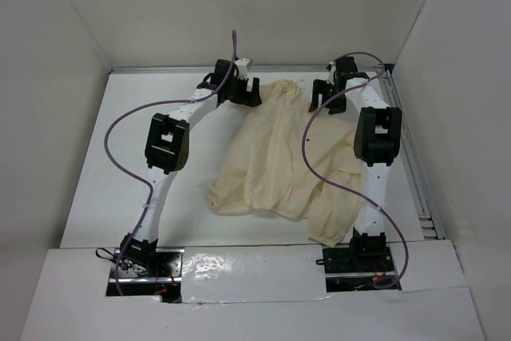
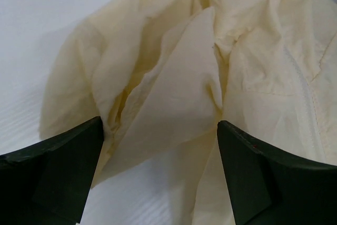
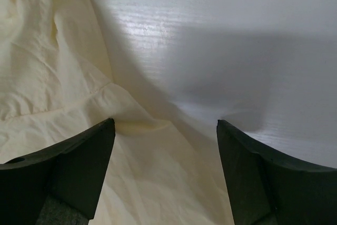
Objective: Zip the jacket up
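My left gripper grabs the jacket (image 1: 279,157) by the pointed fold (image 1: 264,97) at its far corner next. Then I spread the jacket flat for zipping up.
The cream jacket (image 1: 279,157) lies crumpled on the white table between the two arms, one sleeve trailing toward the right arm's base. My left gripper (image 1: 239,89) is at the jacket's far left corner. In the left wrist view it (image 2: 160,125) stands open, with a pointed fold of the jacket (image 2: 179,88) just beyond and between the fingers. My right gripper (image 1: 327,93) is at the far right corner. It (image 3: 166,123) is open low over the jacket's edge (image 3: 63,88), its left finger (image 3: 79,162) against the fabric and its right finger over bare table.
White walls enclose the table (image 1: 128,189) on three sides. A metal rail (image 1: 417,173) runs along the right edge. Purple cables (image 1: 120,129) loop off both arms. The arm bases sit at the near edge.
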Available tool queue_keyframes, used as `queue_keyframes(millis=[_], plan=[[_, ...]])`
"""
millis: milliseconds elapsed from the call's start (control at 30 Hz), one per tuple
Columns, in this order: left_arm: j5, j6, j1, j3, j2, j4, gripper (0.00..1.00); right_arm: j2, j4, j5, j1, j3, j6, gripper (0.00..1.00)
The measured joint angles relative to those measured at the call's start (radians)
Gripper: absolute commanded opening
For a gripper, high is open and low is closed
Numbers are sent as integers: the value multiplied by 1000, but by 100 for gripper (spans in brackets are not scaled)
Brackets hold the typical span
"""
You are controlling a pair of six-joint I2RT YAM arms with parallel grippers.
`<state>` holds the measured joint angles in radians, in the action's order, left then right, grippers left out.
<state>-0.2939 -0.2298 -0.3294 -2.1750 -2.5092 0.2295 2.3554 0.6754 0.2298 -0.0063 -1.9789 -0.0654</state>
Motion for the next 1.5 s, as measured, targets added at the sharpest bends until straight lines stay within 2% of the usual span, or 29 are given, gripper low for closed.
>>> queue_keyframes(millis=[33,67,100,133,167,200,233,300,333,500,567,667,833,967,1067,1167,1267,1400,1500], plan=[[-13,22,-6,-7,-20,-14,99,5,0,3,0,-2,3,83],[-31,44,-10,-10,-32,-28,97,6,0,6,0,-6,6,72],[-51,63,-13,-10,-44,-41,85,6,0,11,0,-9,13,67],[-66,74,-16,-10,-56,-50,62,6,1,18,0,-10,15,63],[-77,88,-17,-12,-68,-59,43,6,1,22,0,-11,17,49],[-82,96,-18,-20,-80,-66,1,6,0,23,0,-11,23,44],[-84,100,-18,-30,-92,-77,0,6,0,28,0,-11,24,30],[-81,120,-18,-41,-103,-89,0,6,-2,32,0,-11,28,16],[-78,122,-18,-43,-103,-89,0,6,-3,33,0,-10,29,0],[-39,121,-16,-42,-77,-96,0,-39,-40,14,0,48,8,0],[-26,121,-14,13,-13,-101,0,-102,-62,-7,7,111,2,0],[2,120,-14,142,161,-100,0,-262,-109,-80,29,238,-18,0],[80,117,-12,288,547,-108,0,-693,-228,-292,138,426,-32,0],[140,118,-8,385,882,-130,0,-1030,-306,-438,248,488,-21,0],[168,120,-10,409,1084,-129,0,-1220,-316,-505,291,485,-18,0],[153,121,-28,381,1237,-111,0,-1354,-309,-506,339,444,-19,0],[103,123,-49,297,1335,-64,0,-1439,-285,-432,380,356,-26,0],[22,126,-54,121,1384,14,0,-1508,-245,-263,410,230,-35,0],[29,148,-48,-59,1367,37,0,-1545,-198,-233,396,123,-26,0]])
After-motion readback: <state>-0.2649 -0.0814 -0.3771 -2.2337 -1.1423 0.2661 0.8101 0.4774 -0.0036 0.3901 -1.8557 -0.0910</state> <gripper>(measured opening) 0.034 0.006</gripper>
